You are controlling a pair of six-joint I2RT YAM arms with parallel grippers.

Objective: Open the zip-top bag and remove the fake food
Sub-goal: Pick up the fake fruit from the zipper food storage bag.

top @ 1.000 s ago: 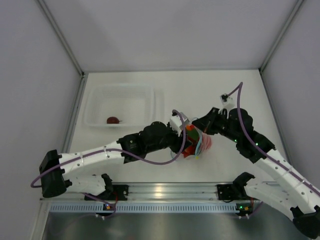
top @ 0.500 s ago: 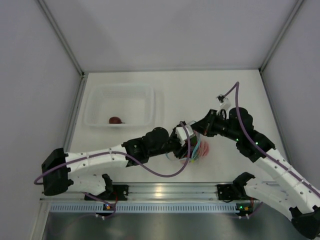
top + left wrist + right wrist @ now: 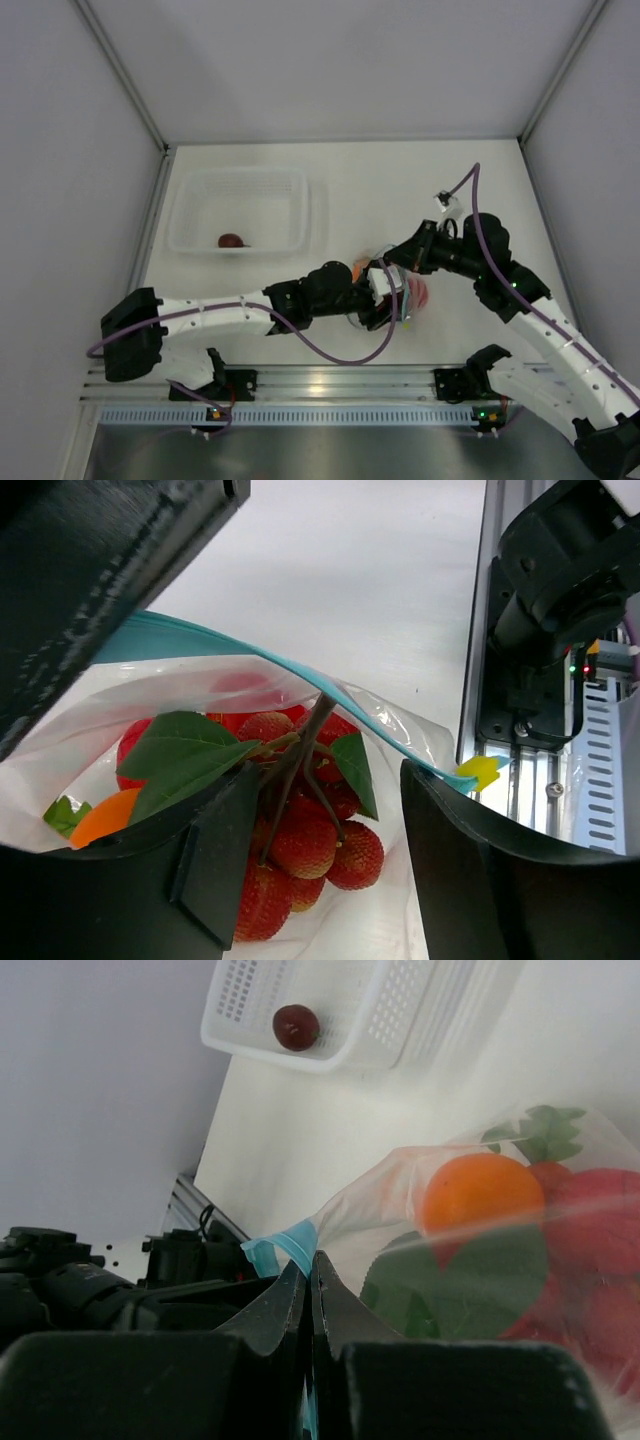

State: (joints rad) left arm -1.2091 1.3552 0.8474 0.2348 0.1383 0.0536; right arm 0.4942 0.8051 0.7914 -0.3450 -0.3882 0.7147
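Observation:
The stem [image 3: 304, 744] is still beyond my fingertips, which stop above it at the zip strip [image 3: 300, 676], so my left gripper should go about 3 cm outward and about 3 cm to the right before it closes on the stem.
The zip-top bag [image 3: 414, 296] lies at mid-table with its teal zip strip [image 3: 300, 676] parted. Inside it show the fake food: a red berry cluster [image 3: 310, 835] with green leaves [image 3: 185, 755], an orange [image 3: 483, 1191] and other red fruit. My left gripper [image 3: 335, 855] is open at the bag's mouth, its fingers [image 3: 225, 855] still above the berries. My right gripper [image 3: 311, 1265] is shut on a corner of the zip strip [image 3: 285, 1248], holding that edge up. From above, both grippers meet at the bag, the left gripper [image 3: 385, 300] just below the right gripper [image 3: 396, 262].
A white basket with holes in its sides [image 3: 190, 215] stands at the back left with a small dark red piece [image 3: 231, 240] in it. The aluminium base rail [image 3: 320, 380] runs along the near edge. White walls close in the table at left, right and back.
My left gripper has moved right and toward the near edge, down to the bag's mouth, and its jaws have spread wider. The right gripper has stayed shut on the zip strip.

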